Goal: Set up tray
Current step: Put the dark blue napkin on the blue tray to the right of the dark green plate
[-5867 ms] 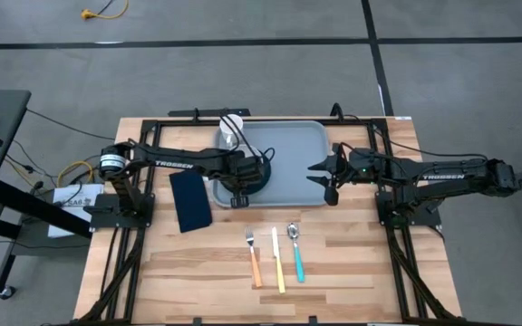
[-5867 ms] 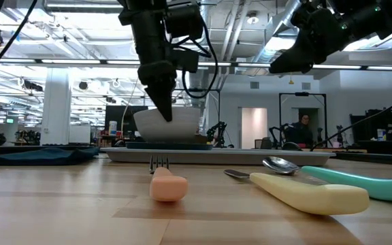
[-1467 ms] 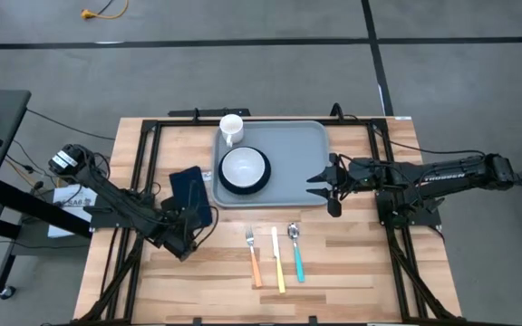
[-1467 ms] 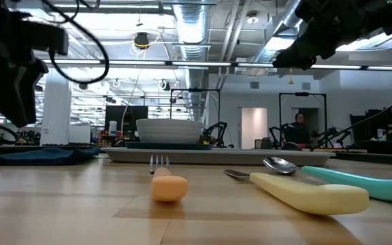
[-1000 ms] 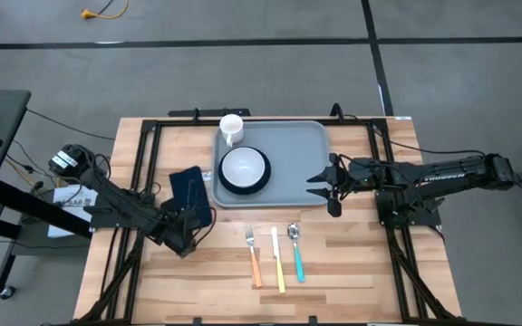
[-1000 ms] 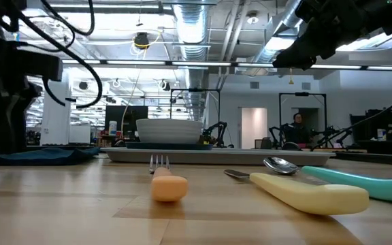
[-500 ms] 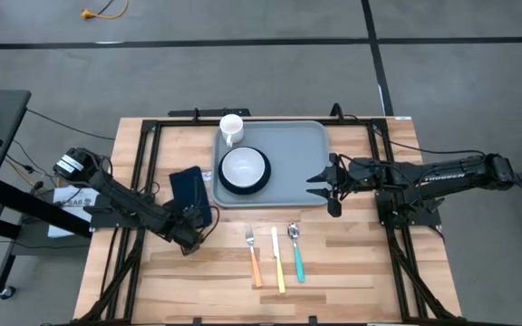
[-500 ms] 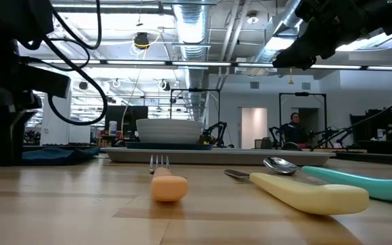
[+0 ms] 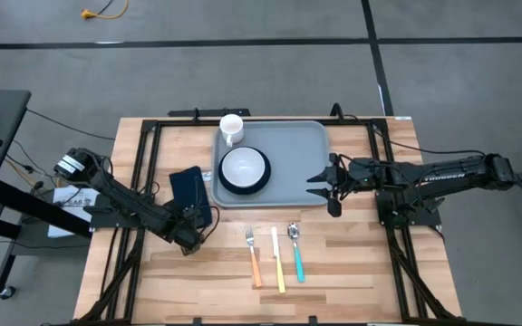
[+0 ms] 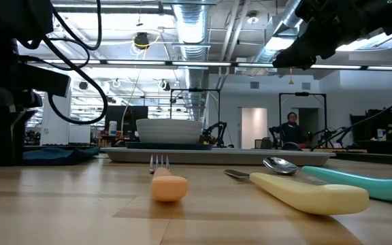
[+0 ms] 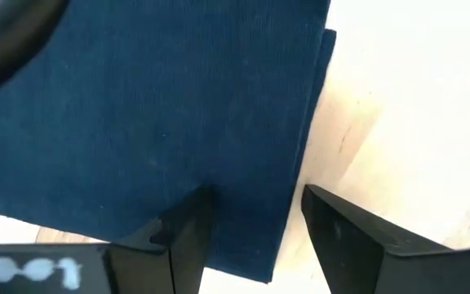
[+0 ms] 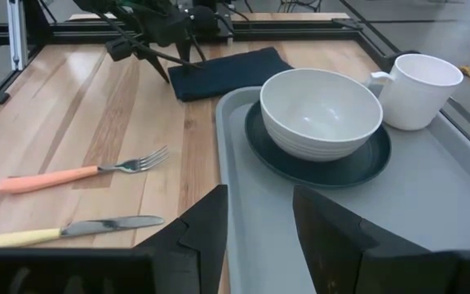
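I should close my left gripper on the napkin now, as my fingers reach down on both sides of the napkin's near edge (image 11: pixel 280 216), low to the wood.
The grey-blue tray (image 9: pixel 288 145) lies at the table's far middle. It carries a white bowl (image 9: pixel 244 167) on a dark plate (image 12: pixel 357 163) and a white mug (image 9: pixel 231 128). A dark blue napkin (image 9: pixel 189 190) lies flat on the wood left of the tray. My left gripper (image 9: pixel 191 237) is open at the napkin's near edge: one finger (image 11: pixel 188 233) over the cloth, the other (image 11: pixel 337 229) over bare wood. My right gripper (image 9: pixel 318 181) hangs open above the tray's right near edge (image 12: pixel 227 188), well clear of it in the low view. My left gripper comes at the napkin's near corner (image 11: pixel 288 220) slanting down from the table's far left, its fingers on either side of the cloth's near edge. I cannot tell whether either finger touches the cloth. The napkin lies flat on the table.
An orange-handled fork (image 9: pixel 253 256), a yellow-handled knife (image 9: pixel 278 261) and a teal-handled spoon (image 9: pixel 296 254) lie side by side on the wood near the tray's near edge. Black frame rails (image 9: pixel 134 181) run along both sides of the table. A person stands far back in the room.
My left gripper has moved a good way toward the napkin's near edge and come down lower over the table, then held still. Its fingers have opened. The napkin and the right arm have not moved.
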